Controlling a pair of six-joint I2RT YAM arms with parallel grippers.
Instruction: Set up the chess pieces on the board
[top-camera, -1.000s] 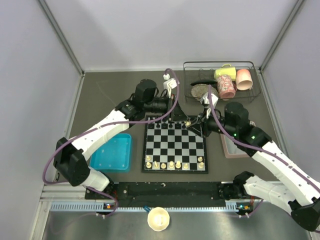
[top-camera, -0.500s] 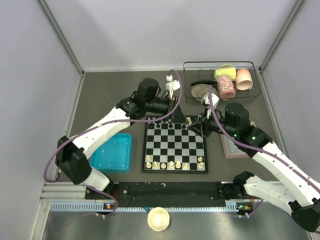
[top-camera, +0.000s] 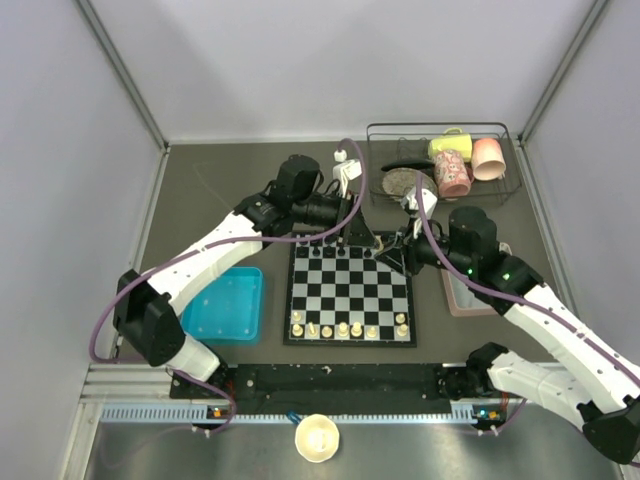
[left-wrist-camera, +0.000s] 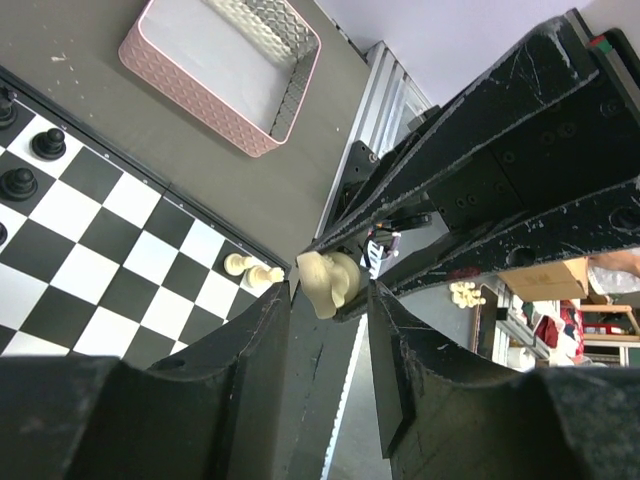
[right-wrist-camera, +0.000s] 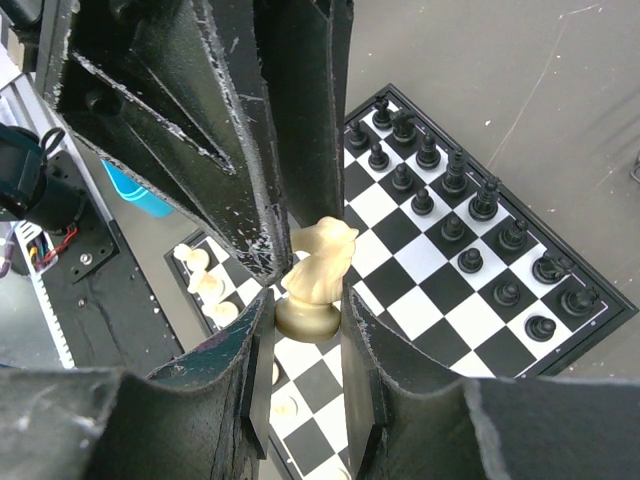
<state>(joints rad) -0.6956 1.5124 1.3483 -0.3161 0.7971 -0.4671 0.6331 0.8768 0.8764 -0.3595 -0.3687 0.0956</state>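
My left gripper has its open fingers around the cream knight's head, so it needs to close on the head, and that would hold the knight.
The board (top-camera: 296, 300) lies mid-table, with black pieces (top-camera: 335, 251) on its far rows and several cream chess pieces (top-camera: 342, 328) on its near row. My right gripper (top-camera: 383, 247) hovers over the board's far right corner, shut on a cream knight (right-wrist-camera: 318, 275) at its base; the right gripper (right-wrist-camera: 305, 300) holds it sideways above the board (right-wrist-camera: 440, 270), head towards the left gripper. My left gripper (top-camera: 370, 242) meets it from the left. In the left wrist view the left gripper (left-wrist-camera: 330, 295) is open, with the knight (left-wrist-camera: 330, 282) at its fingertips. One left finger (right-wrist-camera: 240, 150) reaches the knight's head.
A blue tray (top-camera: 225, 305) lies left of the board and a pinkish tray (top-camera: 465, 295) right of it. A wire rack (top-camera: 505, 185) with cups stands at the back right. A cream bowl (top-camera: 317, 437) sits at the near edge.
My left gripper has moved right and closed in on the knight held by the right gripper. The right arm has hardly moved.
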